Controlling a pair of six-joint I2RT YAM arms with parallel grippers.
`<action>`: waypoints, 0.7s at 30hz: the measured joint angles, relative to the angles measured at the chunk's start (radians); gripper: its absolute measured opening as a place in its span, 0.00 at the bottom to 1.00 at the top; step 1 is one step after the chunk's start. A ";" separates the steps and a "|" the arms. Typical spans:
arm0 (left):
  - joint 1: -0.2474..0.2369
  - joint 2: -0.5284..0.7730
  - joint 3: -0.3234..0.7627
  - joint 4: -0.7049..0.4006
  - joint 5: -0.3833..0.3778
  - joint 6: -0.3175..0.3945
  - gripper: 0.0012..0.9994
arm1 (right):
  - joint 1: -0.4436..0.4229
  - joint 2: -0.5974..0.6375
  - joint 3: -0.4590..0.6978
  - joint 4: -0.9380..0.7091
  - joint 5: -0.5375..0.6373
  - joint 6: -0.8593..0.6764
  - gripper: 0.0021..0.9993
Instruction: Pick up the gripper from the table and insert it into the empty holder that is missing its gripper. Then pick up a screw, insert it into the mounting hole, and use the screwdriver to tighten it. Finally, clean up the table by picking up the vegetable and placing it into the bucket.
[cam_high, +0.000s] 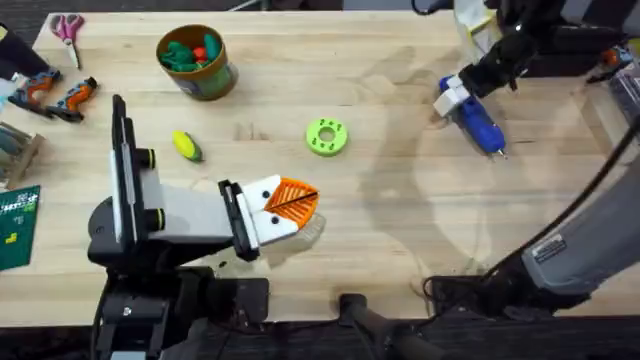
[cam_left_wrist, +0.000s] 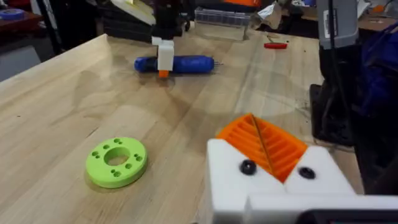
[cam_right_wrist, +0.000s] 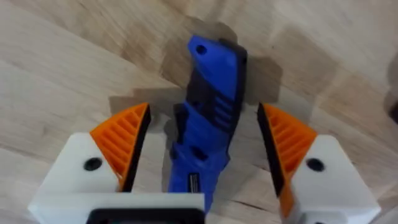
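Observation:
I need to grab the blue screwdriver with my right gripper next, around its handle's middle, because a thin pointed bit sticks out from one end.
The blue screwdriver lies on the table at the far right. My right gripper is lowered over it and open; in the right wrist view its orange pads stand either side of the screwdriver without touching it. My left gripper hovers low near the table's front middle, shut, with its orange pads pressed together. The yellow-green vegetable lies left of centre. The bucket stands at the back left, holding green and red toy foods. The loose gripper, the empty holder and the screw are out of view.
A green round disc with holes lies mid-table, just beyond the left gripper. Scissors and orange-and-black hand tools sit at the far left, with a green circuit board near the left edge.

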 joint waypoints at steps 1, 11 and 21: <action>0.000 0.000 0.000 0.000 0.000 0.000 0.00 | -0.005 0.012 0.000 0.000 0.000 0.000 0.99; 0.000 0.000 0.000 0.000 0.000 0.000 0.00 | -0.036 0.036 0.000 -0.005 -0.031 0.010 0.97; 0.000 0.000 0.000 0.000 0.000 0.000 0.00 | -0.046 0.040 0.000 0.006 -0.010 0.008 0.02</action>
